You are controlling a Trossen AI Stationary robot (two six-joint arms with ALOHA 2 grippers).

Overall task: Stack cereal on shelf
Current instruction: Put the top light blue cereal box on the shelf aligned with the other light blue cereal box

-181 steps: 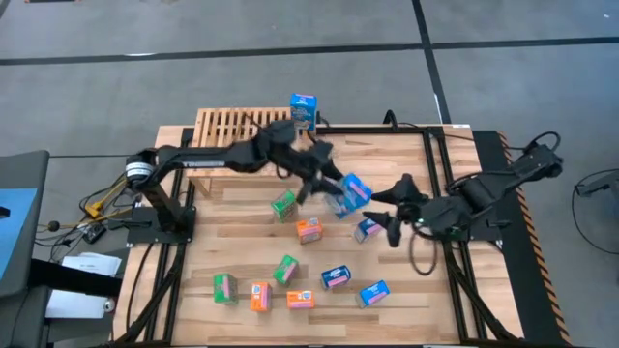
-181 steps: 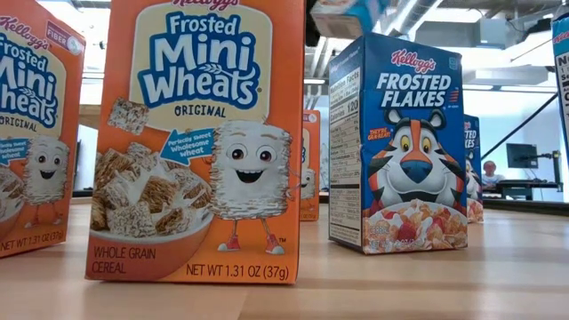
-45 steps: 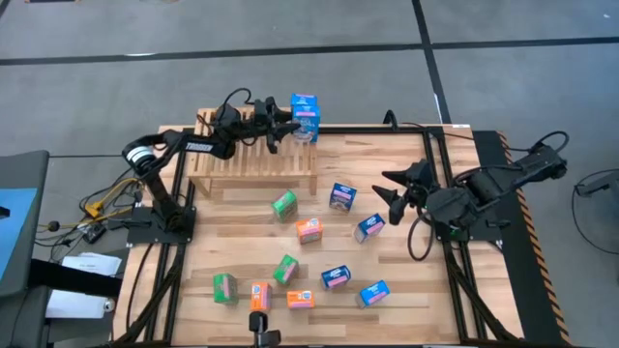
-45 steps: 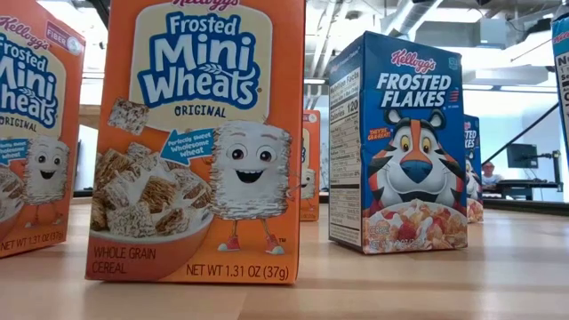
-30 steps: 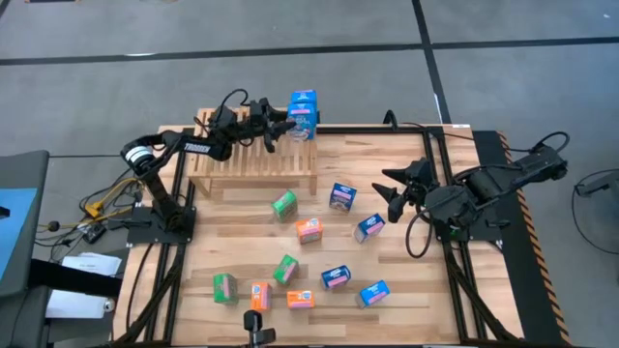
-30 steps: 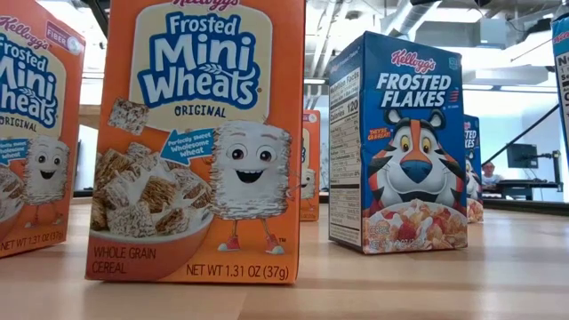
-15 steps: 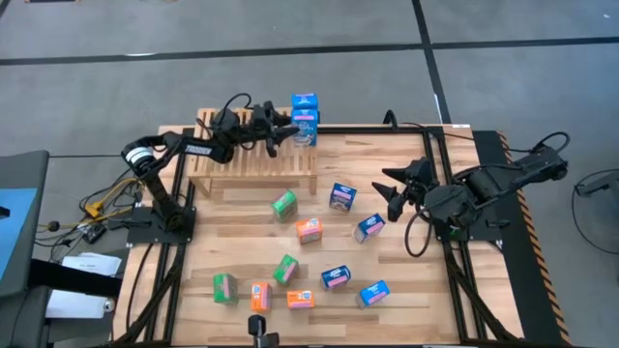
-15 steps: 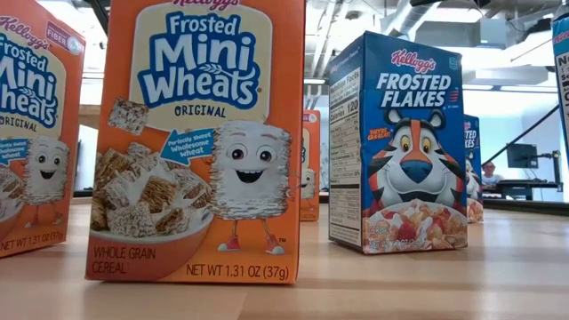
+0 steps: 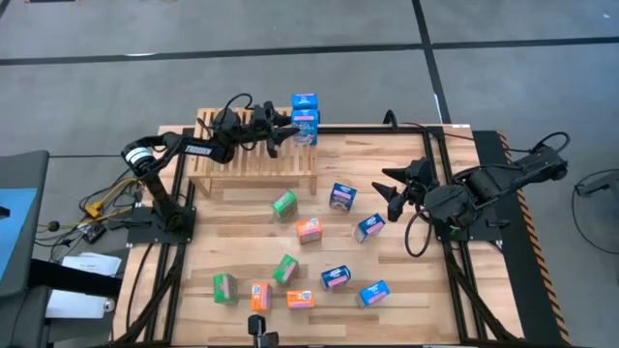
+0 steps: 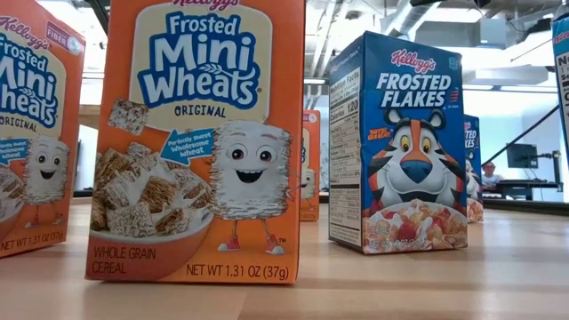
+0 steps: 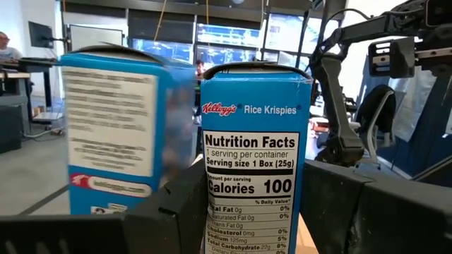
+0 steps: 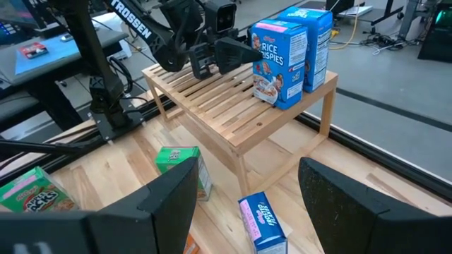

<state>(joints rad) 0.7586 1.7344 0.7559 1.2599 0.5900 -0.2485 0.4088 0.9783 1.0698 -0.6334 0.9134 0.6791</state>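
My left gripper can open now, and the Rice Krispies box (image 9: 305,126) (image 11: 253,148) would stay standing, because it is upright with its bottom on the shelf's slats.
The shelf (image 9: 253,155) is a slatted light-wood rack at the table's far left. Two blue cereal boxes stand upright on its right end. One is a Rice Krispies box (image 12: 278,65), with my left gripper (image 9: 286,132) shut on it. The other blue box (image 12: 311,41) stands just beyond it. My right gripper (image 9: 392,193) hovers open above the table right of the middle, touching nothing. Several loose cereal boxes lie on the tabletop, among them a green one (image 9: 283,204) and an orange one (image 9: 309,230). My left gripper pinches the Rice Krispies box between its two fingers (image 11: 176,212), one on each broad face. The narrow nutrition-facts side (image 11: 254,190) faces the wrist. The fingers come level from the table's left. The box stands upright, its bottom on the shelf's slats beside the other blue box.
More boxes lie near the table's front edge, such as a blue one (image 9: 373,293) and an orange one (image 9: 259,296). Close to the low camera stand orange Mini Wheats boxes (image 10: 200,142) and a Frosted Flakes box (image 10: 404,147). The shelf's left part (image 9: 227,145) carries no boxes.
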